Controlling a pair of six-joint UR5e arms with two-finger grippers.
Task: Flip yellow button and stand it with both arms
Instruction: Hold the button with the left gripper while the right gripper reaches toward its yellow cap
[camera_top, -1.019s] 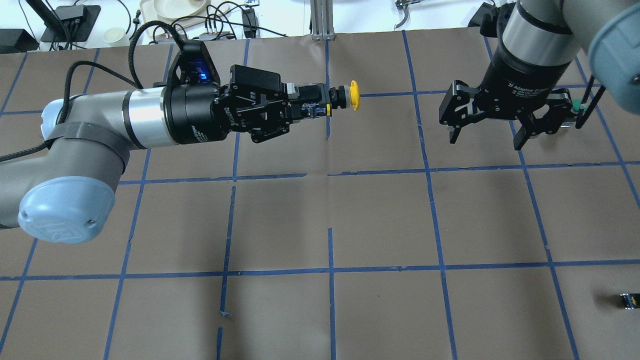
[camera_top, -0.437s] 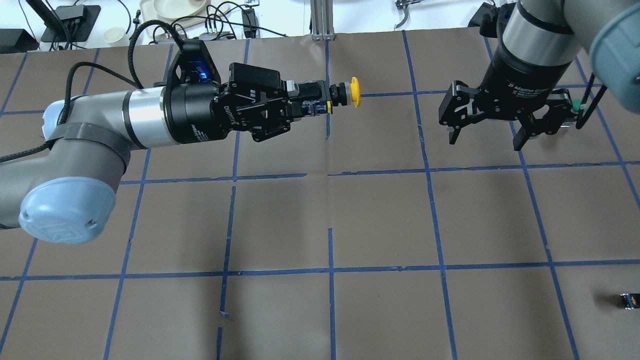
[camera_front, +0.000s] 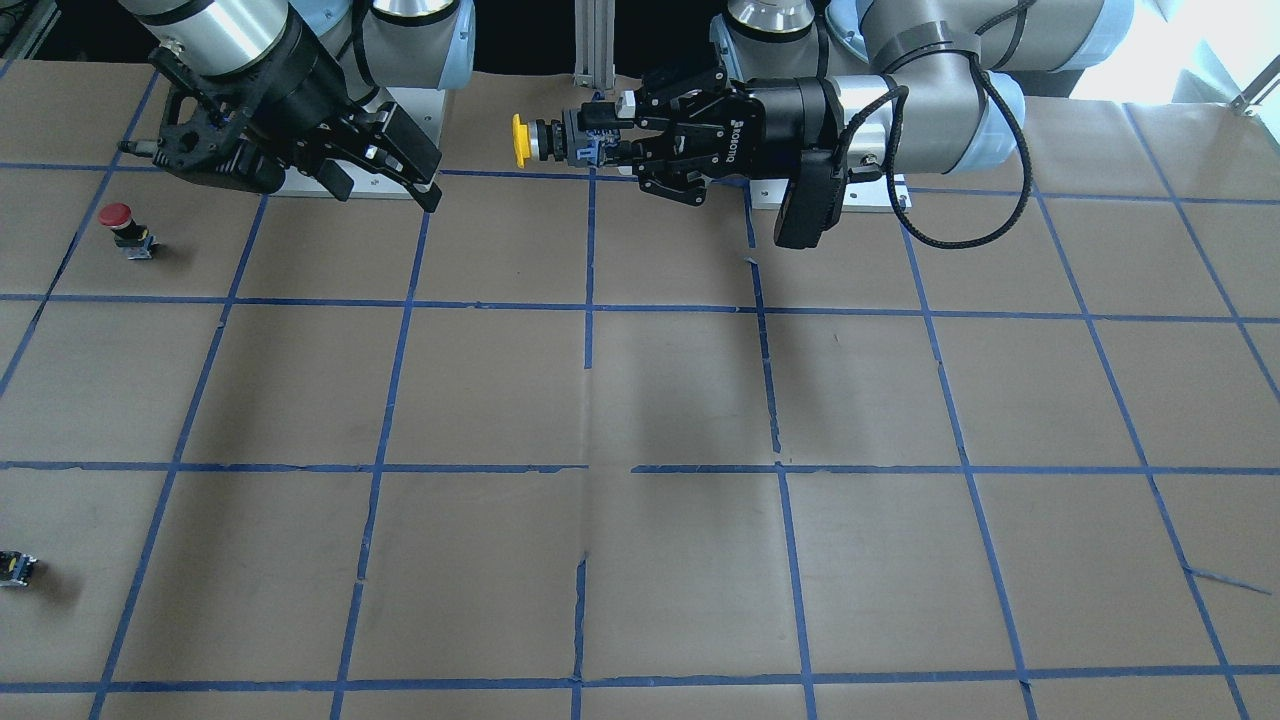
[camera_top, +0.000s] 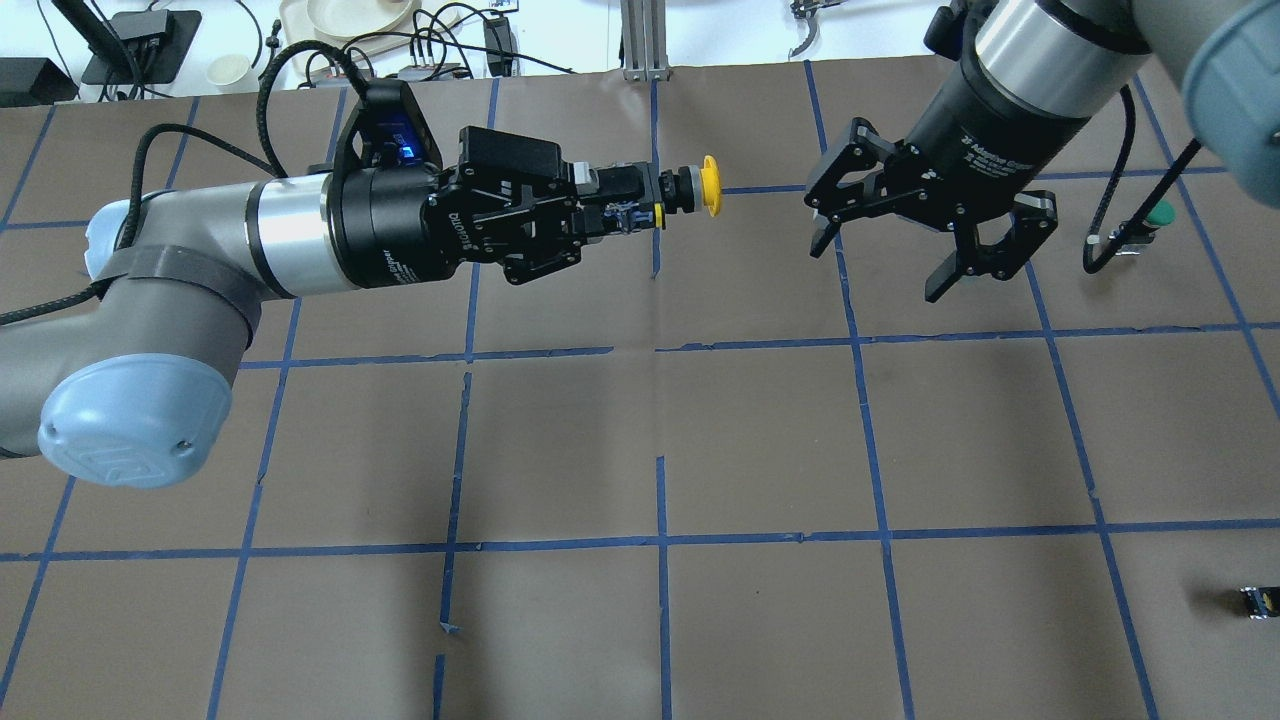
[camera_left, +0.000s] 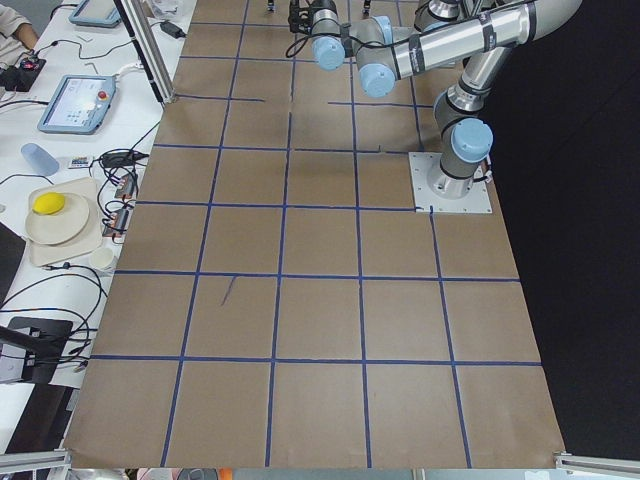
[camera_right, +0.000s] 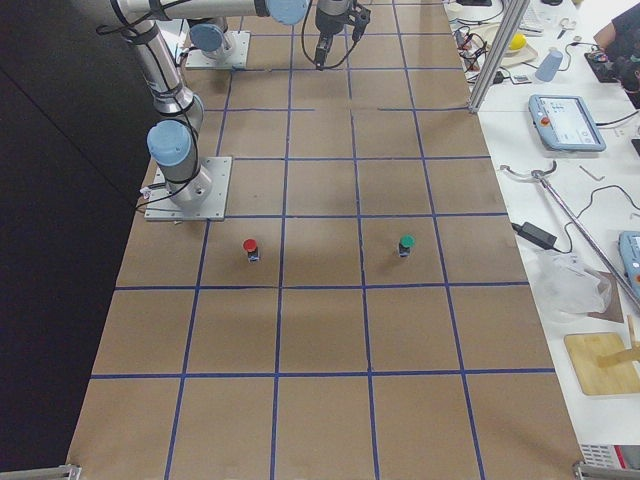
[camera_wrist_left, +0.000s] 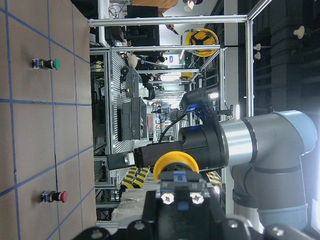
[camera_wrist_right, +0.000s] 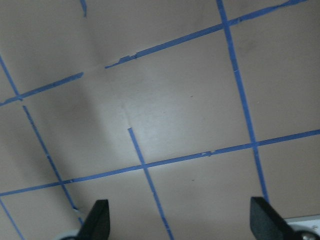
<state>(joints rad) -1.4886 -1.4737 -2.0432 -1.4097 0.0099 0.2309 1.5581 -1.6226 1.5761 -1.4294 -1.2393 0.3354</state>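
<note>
My right gripper will grab the button by its round cap (camera_front: 521, 142) next, so that the yellow button's grey contact block (camera_front: 595, 137) stays free to stand on.
My left gripper (camera_top: 625, 212) is shut on the grey contact block of the yellow button (camera_top: 708, 186) and holds it level above the table, yellow cap pointing at the right arm. It shows the same way in the front view, with the gripper (camera_front: 605, 140) to the right of the button (camera_front: 521, 141). In the left wrist view the yellow cap (camera_wrist_left: 175, 163) sits just past the block. My right gripper (camera_top: 878, 265) is open and empty, a short way to the right of the cap and apart from it. It also shows in the front view (camera_front: 388, 195). The right wrist view shows only its fingertips (camera_wrist_right: 98, 220) over bare table.
A red-capped button (camera_front: 118, 222) stands on the table near the right arm's base. A green-capped button (camera_top: 1157, 214) stands to the right of the right gripper. The red-capped button stands near the front right edge, its cap out of frame. Brown paper with a blue tape grid (camera_top: 660, 540) covers the table.
My right gripper has swung left toward the yellow cap and turned, uncovering the green button. The left gripper has held the yellow button almost still.
</note>
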